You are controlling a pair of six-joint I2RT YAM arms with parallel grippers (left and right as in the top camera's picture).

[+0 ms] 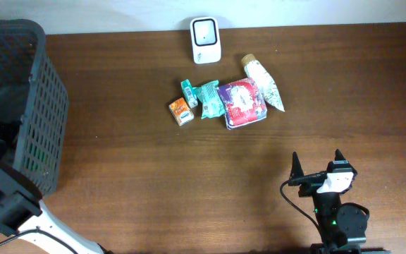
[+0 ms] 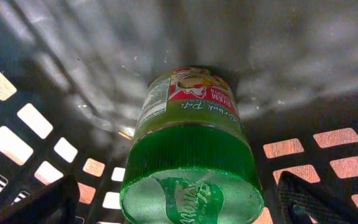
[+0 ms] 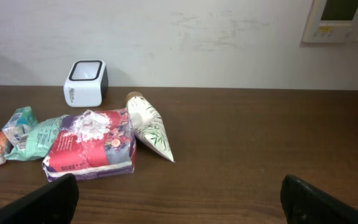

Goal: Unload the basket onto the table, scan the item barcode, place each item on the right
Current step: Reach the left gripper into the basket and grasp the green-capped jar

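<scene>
My left gripper grabs the jar (image 2: 188,118) by opposite sides of its green ribbed lid (image 2: 191,186) next. This leaves the jar's label and base free, to set the jar upright for scanning.
Standing upright on the basket floor, a jar (image 2: 188,118) with a green ribbed lid (image 2: 191,186) and a green, red and white label points its lid at the left wrist camera. My left gripper (image 2: 179,208) is open, its fingers (image 2: 42,202) standing clear of the lid on both sides. In the overhead view this gripper is hidden inside the black basket (image 1: 20,85). The white scanner (image 1: 205,30) stands at the table's back edge. My right gripper (image 1: 319,169) is open and holds nothing, near the front right of the table.
Loose items lie mid-table: an orange packet (image 1: 181,111), a small teal box (image 1: 188,92), a teal packet (image 1: 209,99), a red-purple pack (image 1: 242,103) and a white cone-shaped pack (image 1: 263,83). The basket's lattice walls (image 2: 42,118) close round my left gripper.
</scene>
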